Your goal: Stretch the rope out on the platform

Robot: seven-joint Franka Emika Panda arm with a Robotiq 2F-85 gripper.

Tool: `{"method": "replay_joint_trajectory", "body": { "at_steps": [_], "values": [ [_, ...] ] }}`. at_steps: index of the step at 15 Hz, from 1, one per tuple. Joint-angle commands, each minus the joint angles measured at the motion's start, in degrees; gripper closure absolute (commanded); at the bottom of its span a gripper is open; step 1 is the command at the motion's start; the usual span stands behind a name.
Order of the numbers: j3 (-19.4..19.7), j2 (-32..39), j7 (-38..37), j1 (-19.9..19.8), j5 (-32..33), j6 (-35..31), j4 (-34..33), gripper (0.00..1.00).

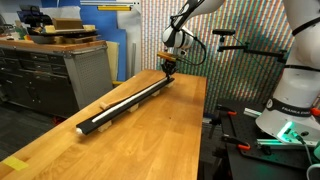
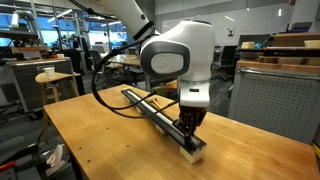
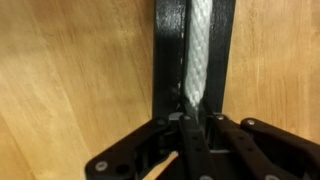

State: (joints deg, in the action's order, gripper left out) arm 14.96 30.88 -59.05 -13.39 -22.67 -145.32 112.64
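The gripper needs to open, because the rope runs low along the top of the bar into the robot's fingers and the rope's end would land there.
The platform [image 1: 125, 108] is a long black bar lying diagonally on the wooden table, also seen in an exterior view [image 2: 150, 108] and in the wrist view [image 3: 165, 50]. The rope [image 1: 135, 95] is a thin off-white cord lying straight along the bar's top. In the wrist view the braided rope [image 3: 200, 45] runs down the bar into my jaws. My gripper [image 3: 193, 112] is shut on the rope's end, low over one end of the bar [image 1: 168, 70], next to the bar's pale end [image 2: 188, 128]. The jaws hide the rope's tip.
The bar lies on a wide wooden tabletop [image 1: 150, 145]. A grey drawer cabinet [image 1: 50, 70] stands beyond the table's edge. A white robot base [image 1: 290, 100] with cables stands just off the table. A small table with a cup [image 2: 45, 75] stands in the background.
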Motion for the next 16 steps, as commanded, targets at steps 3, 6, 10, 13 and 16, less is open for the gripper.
{"method": "replay_joint_trajectory", "body": {
  "at_steps": [3,6,10,13,16],
  "values": [
    [1.43,2.05,-2.05,-0.04,2.02,1.50,-3.25,0.97],
    [1.53,2.17,-2.33,0.08,2.31,1.87,-3.56,0.97],
    [1.25,1.90,-1.96,-0.13,2.37,2.04,-3.53,0.64],
    [1.17,1.67,-1.47,-0.63,2.28,2.16,-3.65,0.41],
    [1.16,1.29,-1.31,-1.07,2.04,2.05,-3.55,0.19]
  ]
}}
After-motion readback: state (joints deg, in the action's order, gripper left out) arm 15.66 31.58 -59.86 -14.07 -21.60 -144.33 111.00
